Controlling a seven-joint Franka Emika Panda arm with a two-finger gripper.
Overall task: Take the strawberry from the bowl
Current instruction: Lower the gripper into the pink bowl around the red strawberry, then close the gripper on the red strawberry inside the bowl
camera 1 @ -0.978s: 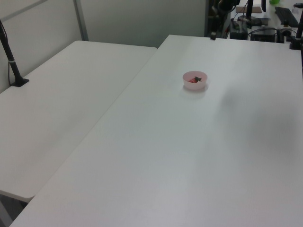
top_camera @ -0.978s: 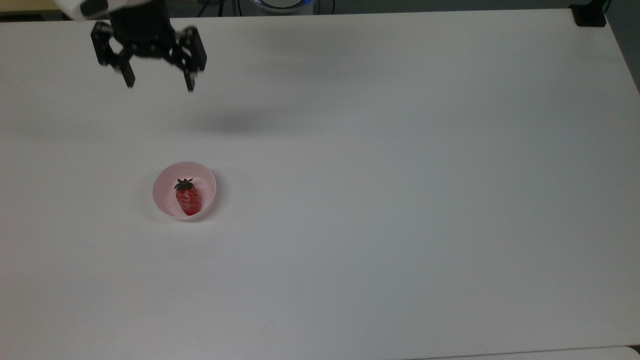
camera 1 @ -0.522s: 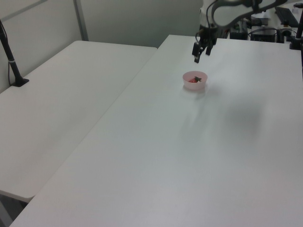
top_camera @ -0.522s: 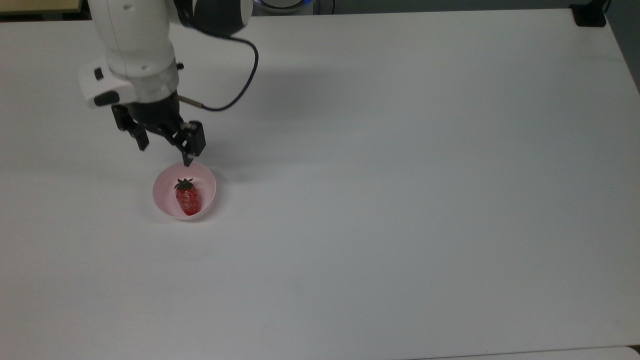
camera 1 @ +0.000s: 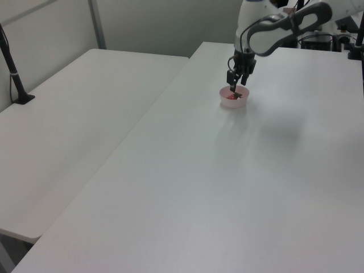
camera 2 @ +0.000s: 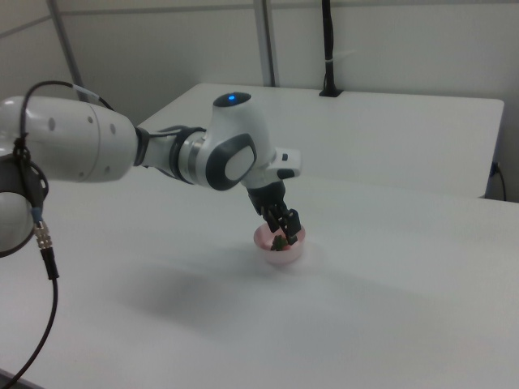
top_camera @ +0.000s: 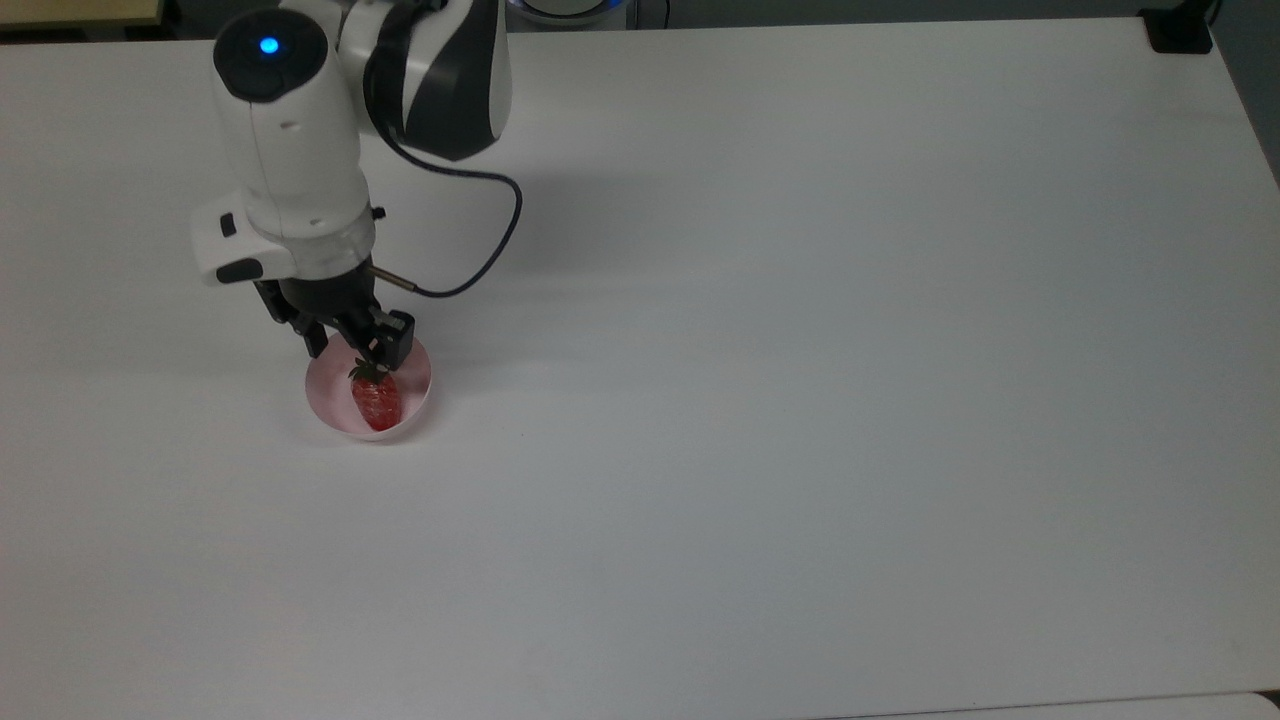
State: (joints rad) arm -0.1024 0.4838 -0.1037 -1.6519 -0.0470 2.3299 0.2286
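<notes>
Next, my gripper grabs the strawberry by its red body to lift the strawberry out of the pale pink bowl (camera 1: 234, 103).
A pale pink bowl (top_camera: 412, 388) stands on the white table, left of centre in the top view. The red strawberry (top_camera: 377, 402) lies in it, its green cap pointing toward the arm. My gripper (top_camera: 350, 352) is open and hangs low over the bowl's far rim. Its fingers stand on either side of the strawberry's cap end and hold nothing. In the left view the gripper (camera 1: 234, 85) sits just above the bowl (camera 1: 234, 103) and the strawberry (camera 1: 231, 97). The right view has the gripper (camera 2: 283, 233) reaching down into the bowl (camera 2: 268, 238).
The white arm and its black cable (top_camera: 495, 235) rise behind the bowl. A black mount (top_camera: 1178, 30) sits at the table's far right corner in the top view. A second white table (camera 1: 74, 125) with a black pole (camera 1: 12, 68) adjoins in the left view.
The arm has swung in from the top view's upper left and come down. The open gripper went from high above the table to just over the bowl. Bowl and strawberry have not moved.
</notes>
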